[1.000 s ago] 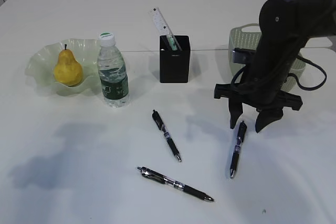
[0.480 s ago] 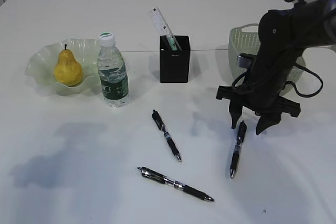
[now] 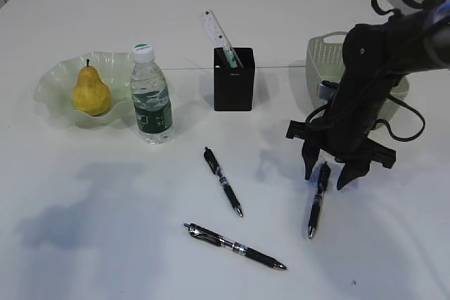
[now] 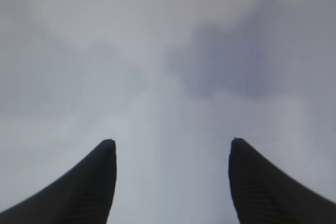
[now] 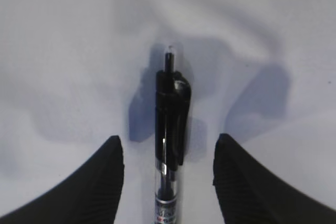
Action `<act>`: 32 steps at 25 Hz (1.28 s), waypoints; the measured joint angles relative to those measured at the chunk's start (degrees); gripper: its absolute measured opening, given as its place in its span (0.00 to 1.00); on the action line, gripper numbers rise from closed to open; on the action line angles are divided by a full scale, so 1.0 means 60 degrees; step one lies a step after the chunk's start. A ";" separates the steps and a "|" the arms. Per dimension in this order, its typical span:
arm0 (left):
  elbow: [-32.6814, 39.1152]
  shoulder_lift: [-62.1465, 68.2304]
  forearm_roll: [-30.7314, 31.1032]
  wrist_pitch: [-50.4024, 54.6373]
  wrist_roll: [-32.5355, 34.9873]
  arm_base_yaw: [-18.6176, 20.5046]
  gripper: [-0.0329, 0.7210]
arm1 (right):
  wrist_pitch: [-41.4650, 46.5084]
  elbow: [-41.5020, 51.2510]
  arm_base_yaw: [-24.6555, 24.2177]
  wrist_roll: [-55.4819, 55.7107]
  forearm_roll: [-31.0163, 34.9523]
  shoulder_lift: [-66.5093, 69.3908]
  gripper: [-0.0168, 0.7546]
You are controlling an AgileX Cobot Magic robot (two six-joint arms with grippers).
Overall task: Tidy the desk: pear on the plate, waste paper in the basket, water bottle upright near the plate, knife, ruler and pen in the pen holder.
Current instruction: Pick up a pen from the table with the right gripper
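Observation:
Next, my right gripper takes hold of the black pen's clip end (image 3: 323, 177), to drop the pen into the pen holder (image 3: 233, 82).
My right gripper (image 3: 327, 175) is open and stands low over the top end of a black pen (image 3: 317, 198) on the table, one finger on each side of it. In the right wrist view the pen (image 5: 170, 129) lies between the open fingers (image 5: 100, 182); I cannot tell if they touch it. Two more black pens (image 3: 223, 190) (image 3: 235, 246) lie on the table. The yellow pear (image 3: 91, 92) is on the pale plate (image 3: 53, 82). The water bottle (image 3: 151, 96) stands upright beside the plate. The black pen holder (image 3: 233, 82) holds a ruler (image 3: 216, 33). My left gripper (image 4: 170, 148) is open over bare table.
A pale green basket (image 3: 327, 57) stands at the back right, behind my right arm. The left arm does not show in the exterior view. No waste paper or knife can be seen.
My right gripper has come down and slightly left, so its open fingers now straddle the top end of the right pen. Nothing else moved.

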 joint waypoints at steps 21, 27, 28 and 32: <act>0.0000 0.0000 -0.0017 -0.0016 0.0000 0.0000 0.67 | -0.0018 0.0000 0.0000 0.0017 -0.0077 0.0253 0.46; 0.0000 0.0000 -0.0017 -0.0016 0.0000 0.0000 0.67 | -0.0035 0.0000 0.0000 0.0017 -0.0241 0.0253 0.46; 0.0000 0.0000 -0.0017 -0.0016 0.0000 0.0000 0.67 | -0.0035 0.0000 0.0000 0.0017 -0.0241 0.0253 0.45; 0.0000 0.0000 -0.0017 -0.0016 0.0000 0.0000 0.67 | -0.0035 0.0000 -0.0006 0.0017 -0.0264 0.0253 0.42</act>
